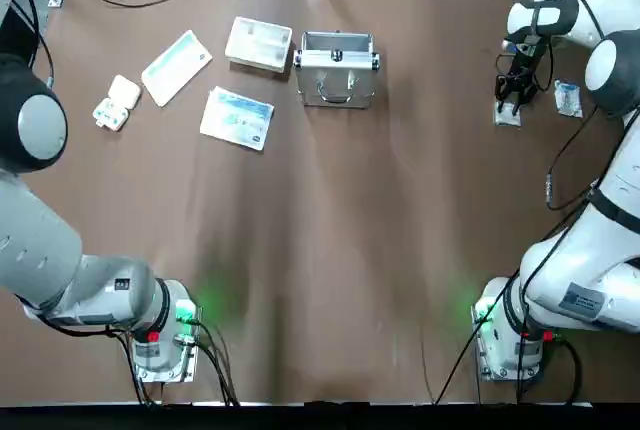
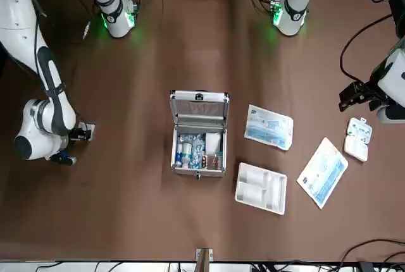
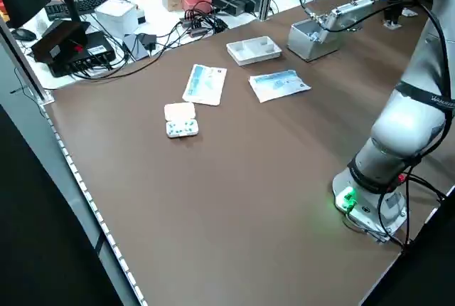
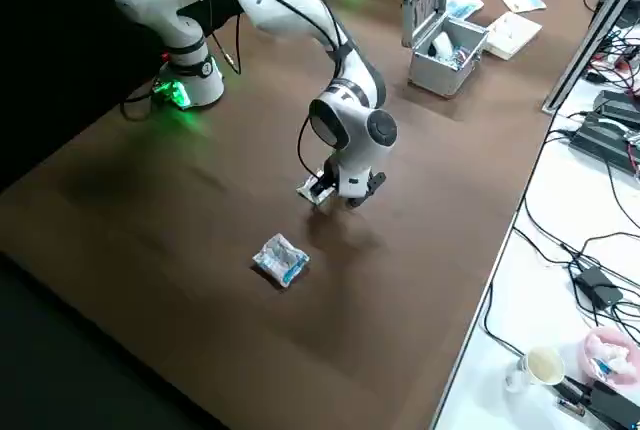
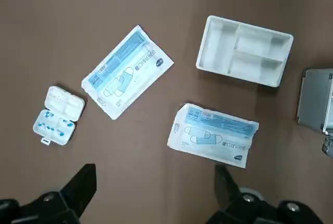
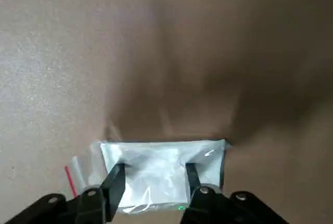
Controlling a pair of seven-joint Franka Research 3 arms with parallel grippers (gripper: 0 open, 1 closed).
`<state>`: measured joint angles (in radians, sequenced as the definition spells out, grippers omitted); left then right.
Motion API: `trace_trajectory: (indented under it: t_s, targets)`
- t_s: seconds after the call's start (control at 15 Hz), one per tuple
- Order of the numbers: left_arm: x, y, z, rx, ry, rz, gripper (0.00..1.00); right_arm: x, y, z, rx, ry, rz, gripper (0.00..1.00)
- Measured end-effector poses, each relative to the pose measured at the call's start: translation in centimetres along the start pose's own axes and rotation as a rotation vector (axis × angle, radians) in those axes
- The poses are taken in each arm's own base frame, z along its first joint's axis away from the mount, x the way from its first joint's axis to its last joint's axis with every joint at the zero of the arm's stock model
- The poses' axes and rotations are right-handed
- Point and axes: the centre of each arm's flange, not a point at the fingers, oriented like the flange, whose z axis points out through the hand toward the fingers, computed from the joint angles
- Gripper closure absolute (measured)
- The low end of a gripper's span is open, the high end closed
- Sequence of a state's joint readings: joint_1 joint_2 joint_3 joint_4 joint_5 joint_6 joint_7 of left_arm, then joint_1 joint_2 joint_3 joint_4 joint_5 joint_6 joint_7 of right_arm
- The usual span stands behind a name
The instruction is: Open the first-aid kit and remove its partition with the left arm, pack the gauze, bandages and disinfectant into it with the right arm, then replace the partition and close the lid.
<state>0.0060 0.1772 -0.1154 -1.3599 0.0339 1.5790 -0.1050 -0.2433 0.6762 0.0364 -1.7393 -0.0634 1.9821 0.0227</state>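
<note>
I'll pack gauze into the first-aid kit; my right gripper should next grab the small flat white packet by its middle (image 6: 157, 174).
The first-aid kit (image 1: 335, 72) stands open at the table's far middle, its lid upright, with several small white and blue items inside (image 2: 197, 148); I cannot single out the disinfectant among them. The cream partition (image 1: 258, 43) lies on the table just left of the kit. My right gripper (image 6: 153, 174) is down at the far right on a flat white packet (image 6: 164, 169), fingers (image 6: 117, 177) apart on either side of its middle. The packet lies on the table (image 1: 507, 116). My left gripper (image 5: 155, 187) hovers open, high above the far left items.
Two flat blue-and-white packets (image 1: 237, 118) (image 1: 176, 66) and an open white pill box (image 1: 115, 102) lie left of the kit. A crumpled blue-and-white packet (image 1: 567, 98) sits right of the right gripper. The table's far edge borders cables and equipment.
</note>
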Motion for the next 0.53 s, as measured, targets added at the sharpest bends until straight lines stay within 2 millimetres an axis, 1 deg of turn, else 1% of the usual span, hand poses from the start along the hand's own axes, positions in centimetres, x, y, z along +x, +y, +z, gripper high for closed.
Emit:
trace_trajectory:
  t_s: [0.07,0.2,0.27,0.53]
  targets:
    - [0.0,0.0,0.03,0.0,0.0,0.0,0.0,-0.04,0.06,-0.09,0.0,-0.002,0.001,0.57]
    - [0.0,0.01,0.06,0.0,-0.001,0.0,0.0,-0.05,0.16,-0.1,-0.001,-0.002,0.003,0.6]
    - [0.01,0.01,0.06,0.0,0.0,0.001,0.0,-0.09,0.26,-0.13,-0.001,-0.004,0.004,0.68]
    - [0.01,0.01,0.07,0.0,0.0,0.001,0.0,-0.12,0.31,-0.17,-0.001,-0.006,0.005,0.74]
